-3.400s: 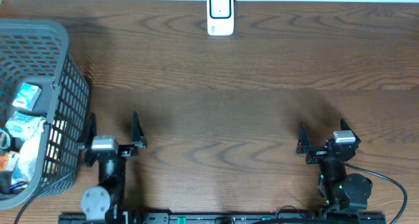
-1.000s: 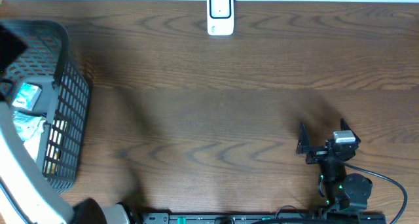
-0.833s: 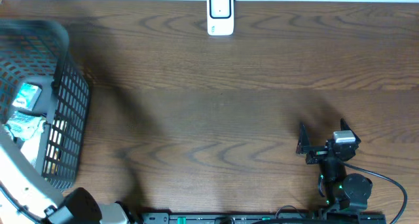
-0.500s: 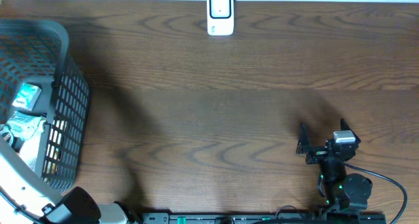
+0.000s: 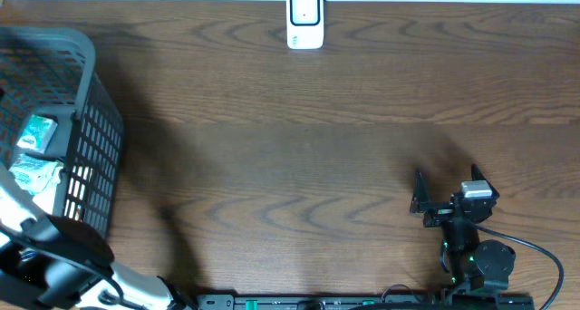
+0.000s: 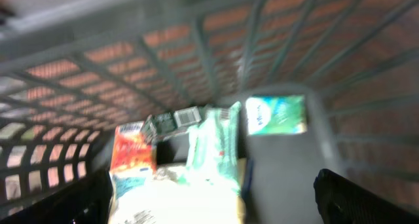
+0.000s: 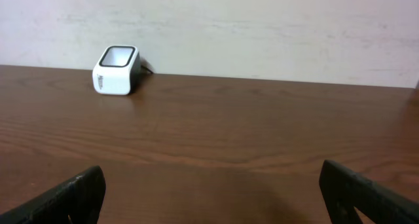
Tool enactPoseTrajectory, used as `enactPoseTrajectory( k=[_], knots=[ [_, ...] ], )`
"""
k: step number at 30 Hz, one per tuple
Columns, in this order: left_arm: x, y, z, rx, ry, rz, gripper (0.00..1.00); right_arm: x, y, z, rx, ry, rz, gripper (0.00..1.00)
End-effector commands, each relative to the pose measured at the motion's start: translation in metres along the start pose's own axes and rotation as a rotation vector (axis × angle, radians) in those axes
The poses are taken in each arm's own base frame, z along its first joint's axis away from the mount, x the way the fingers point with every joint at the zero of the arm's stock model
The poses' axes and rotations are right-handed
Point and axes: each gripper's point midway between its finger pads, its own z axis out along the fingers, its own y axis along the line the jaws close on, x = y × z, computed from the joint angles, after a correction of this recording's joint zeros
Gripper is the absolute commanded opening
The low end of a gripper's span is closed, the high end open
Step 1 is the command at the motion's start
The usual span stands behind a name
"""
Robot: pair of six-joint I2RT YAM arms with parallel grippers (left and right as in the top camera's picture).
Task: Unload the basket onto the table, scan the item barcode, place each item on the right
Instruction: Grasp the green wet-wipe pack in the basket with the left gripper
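My left gripper grabs the green-white pouch across its middle (image 5: 34, 173) (image 6: 215, 149) next, so the barcode near the pouch's far end stays free to scan.
The white barcode scanner (image 5: 305, 20) stands at the table's far edge, and it shows small at the back left in the right wrist view (image 7: 116, 70). The items lie in the grey mesh basket (image 5: 91, 83) at the left. In the left wrist view I see an orange packet (image 6: 131, 155), a green-white pouch (image 6: 213, 145), a green box (image 6: 275, 114) and a white bag (image 6: 177, 198). My left gripper (image 6: 209, 207) hangs open above them, holding nothing. My right gripper (image 5: 445, 176) rests open and empty at the front right.
The basket's mesh walls (image 6: 196, 60) close round the left gripper on all sides. The left arm (image 5: 54, 256) crosses the basket's front right corner. Bare brown tabletop (image 5: 299, 165) lies between basket, scanner and right arm.
My left arm has swung from its rest place to over the basket, and its wrist has drawn back toward the front left corner. The right arm has not moved.
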Motion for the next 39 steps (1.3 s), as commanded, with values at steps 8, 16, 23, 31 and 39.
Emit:
enactPoseTrajectory(
  k=[8,16,23,31,39],
  knots=[
    [0.047,-0.009,0.069,-0.046,0.255,0.095,0.98,0.0,-0.002,0.0,0.009,-0.001,0.014,0.99],
    [0.08,-0.019,0.114,-0.064,0.398,0.123,0.98,0.0,-0.002,0.0,0.009,-0.001,0.014,0.99],
    [0.094,-0.024,0.142,-0.059,0.449,0.25,0.98,0.0,-0.002,0.0,0.009,-0.001,0.014,0.99],
    [0.108,-0.024,0.157,-0.057,0.501,0.337,0.98,0.0,-0.002,0.0,0.009,-0.001,0.014,0.99],
    [0.12,-0.023,0.168,-0.056,0.514,0.354,0.97,0.0,-0.002,0.0,0.009,-0.001,0.014,0.99]
  ],
)
